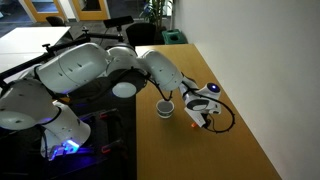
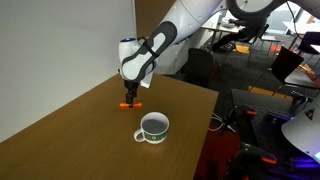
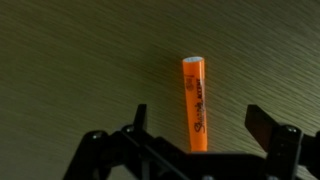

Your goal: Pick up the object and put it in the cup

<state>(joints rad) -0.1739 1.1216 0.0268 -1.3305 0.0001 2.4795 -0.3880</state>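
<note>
My fingers are down level with the marker (image 1: 200, 124) (image 3: 196, 100) in an exterior view and closing now would catch it, so my gripper closes next.
The object is a slim orange marker (image 3: 196, 100) lying on the wooden table. In the wrist view it lies between my open gripper's (image 3: 201, 116) two fingers, with a gap on each side. In both exterior views the gripper (image 2: 130, 96) (image 1: 201, 116) is low over the table with the marker (image 2: 131, 104) at its tips. The cup (image 2: 153, 127) is white outside and dark inside, with a handle. It stands upright a short way from the gripper, and in an exterior view (image 1: 165, 107) it sits just beside the arm.
The wooden table (image 2: 70, 140) stretches away from the cup, with its edge (image 2: 205, 130) close beyond the cup. The robot's base and lit electronics (image 1: 65, 148) stand beside the table. Office chairs and desks (image 2: 275, 60) fill the background.
</note>
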